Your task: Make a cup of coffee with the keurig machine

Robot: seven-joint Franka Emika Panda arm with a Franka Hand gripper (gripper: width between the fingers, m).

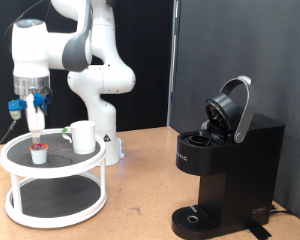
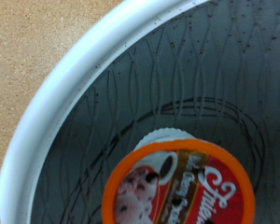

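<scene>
My gripper should go lower before it closes on the pod. My fingertips are above the pod's red-orange top [image 1: 38, 147] [image 2: 180, 187].
My gripper [image 1: 35, 120] hangs at the exterior view's left, just above the top shelf of a round white two-tier tray [image 1: 20, 160]. Right below it stands a small white pod with a red-orange top [image 1: 38, 152]. The wrist view shows this pod [image 2: 182, 187] close up on the tray's dark patterned surface, and no fingers show there. The white mug [image 1: 83, 136] stands on the same shelf, to the right of the pod. The black keurig machine [image 1: 230, 160] stands at the exterior view's right with its lid [image 1: 235, 105] raised open. Nothing shows between my fingers.
The tray's white rim [image 2: 61, 103] curves around the pod, with the tan tabletop [image 2: 37, 37] outside it. The arm's white base [image 1: 105, 120] stands behind the tray. A dark grey wall panel stands behind the machine.
</scene>
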